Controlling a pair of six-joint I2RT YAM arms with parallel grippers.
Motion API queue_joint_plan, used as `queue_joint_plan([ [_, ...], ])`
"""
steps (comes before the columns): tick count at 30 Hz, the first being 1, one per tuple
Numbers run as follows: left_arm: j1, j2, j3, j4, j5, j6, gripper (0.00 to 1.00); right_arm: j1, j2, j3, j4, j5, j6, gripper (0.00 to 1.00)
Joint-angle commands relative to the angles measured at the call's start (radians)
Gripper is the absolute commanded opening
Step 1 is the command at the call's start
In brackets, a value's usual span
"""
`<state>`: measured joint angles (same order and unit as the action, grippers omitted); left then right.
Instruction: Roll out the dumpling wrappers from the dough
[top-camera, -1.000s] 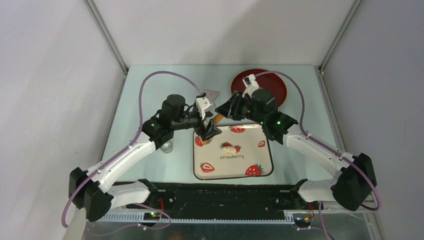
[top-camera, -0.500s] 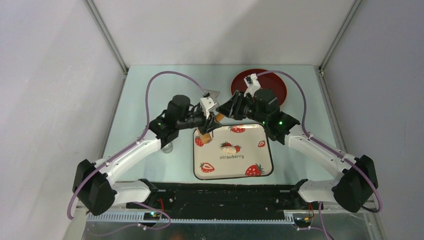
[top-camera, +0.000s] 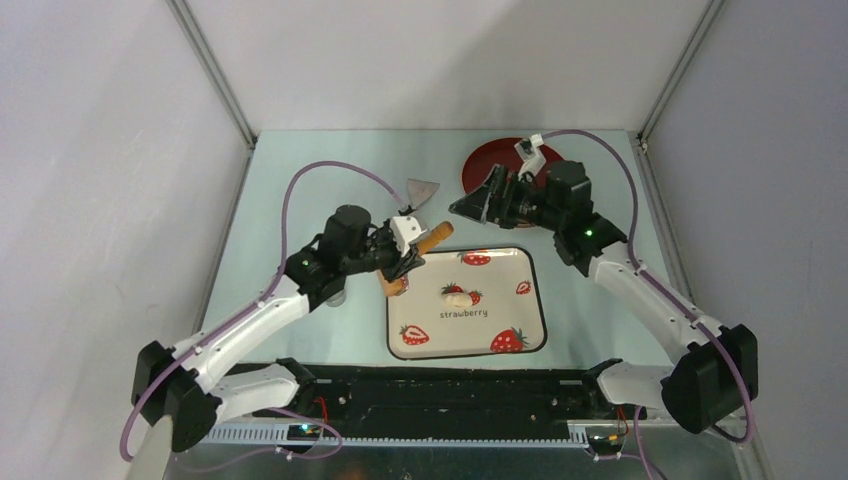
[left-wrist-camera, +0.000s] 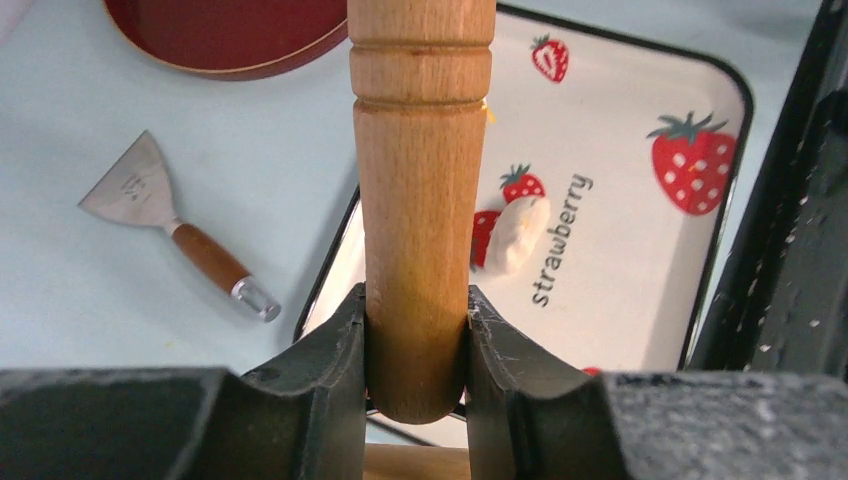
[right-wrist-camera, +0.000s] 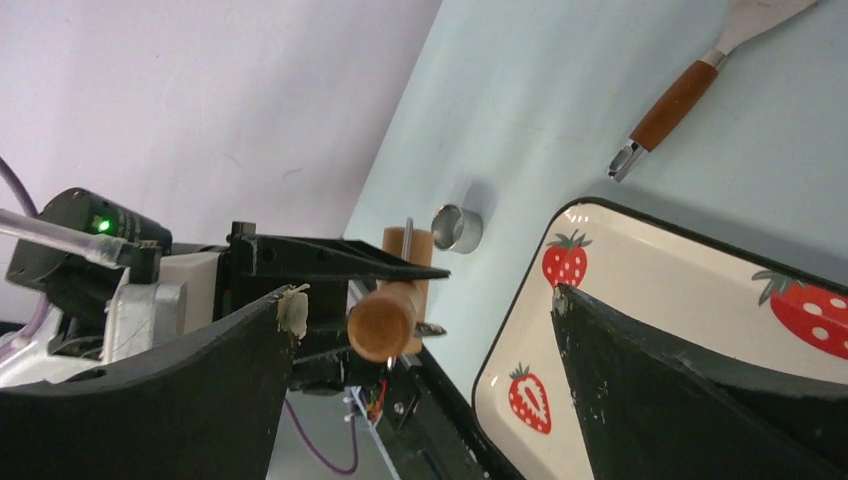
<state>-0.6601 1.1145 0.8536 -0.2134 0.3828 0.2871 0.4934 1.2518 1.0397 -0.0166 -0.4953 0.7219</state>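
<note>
My right gripper is to grab the rolling pin by its grooved handle (top-camera: 434, 238) (right-wrist-camera: 383, 320) next. This leaves the roller free to roll out the dough.
My left gripper (left-wrist-camera: 417, 300) (top-camera: 405, 262) is shut on one end of a wooden rolling pin (left-wrist-camera: 420, 180) (top-camera: 418, 254). The pin is held in the air over the tray's far left corner. It slants up toward the right. A small pale lump of dough (top-camera: 458, 295) (left-wrist-camera: 515, 235) lies on the strawberry tray (top-camera: 470, 335), near its middle. My right gripper (right-wrist-camera: 425, 295) (top-camera: 475, 200) stands wide open beyond the pin's free end, with nothing between its fingers. A crumb of dough sticks to one fingertip (right-wrist-camera: 293, 312). The dumpling wrappers are out of view.
A red plate (top-camera: 540, 160) sits at the back right, partly behind the right arm. A scraper with a wooden handle (top-camera: 424, 188) (left-wrist-camera: 170, 225) lies behind the tray. A metal cutter ring (right-wrist-camera: 457, 228) (top-camera: 335, 295) stands left of the tray, by the left arm.
The right gripper opened, let go of the rolling pin and drew back to the right. The left gripper closed on the pin and carried it slightly left and nearer.
</note>
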Motion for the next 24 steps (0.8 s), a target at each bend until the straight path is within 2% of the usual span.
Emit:
queue_joint_plan([
  [1, -0.003, -0.091, -0.003, -0.044, -0.061, 0.147, 0.0, -0.072, -0.049, 0.05, -0.106, -0.227, -0.05, 0.99],
  [4, -0.002, -0.129, -0.025, -0.064, -0.059, 0.187, 0.0, -0.076, -0.014, 0.111, -0.253, -0.29, -0.096, 0.99],
  [7, -0.002, -0.142, -0.024, -0.077, -0.046, 0.189, 0.0, -0.028, 0.03, 0.167, -0.359, -0.296, -0.142, 0.99],
  [12, -0.009, -0.151, -0.021, -0.099, 0.0, 0.189, 0.0, 0.082, 0.095, 0.211, -0.377, -0.324, -0.144, 0.94],
  [19, -0.027, -0.159, -0.018, -0.114, 0.001, 0.187, 0.0, 0.17, 0.266, 0.31, -0.375, -0.361, -0.146, 0.75],
  [24, -0.037, -0.166, -0.019, -0.12, -0.004, 0.188, 0.0, 0.194, 0.346, 0.347, -0.345, -0.421, -0.117, 0.67],
])
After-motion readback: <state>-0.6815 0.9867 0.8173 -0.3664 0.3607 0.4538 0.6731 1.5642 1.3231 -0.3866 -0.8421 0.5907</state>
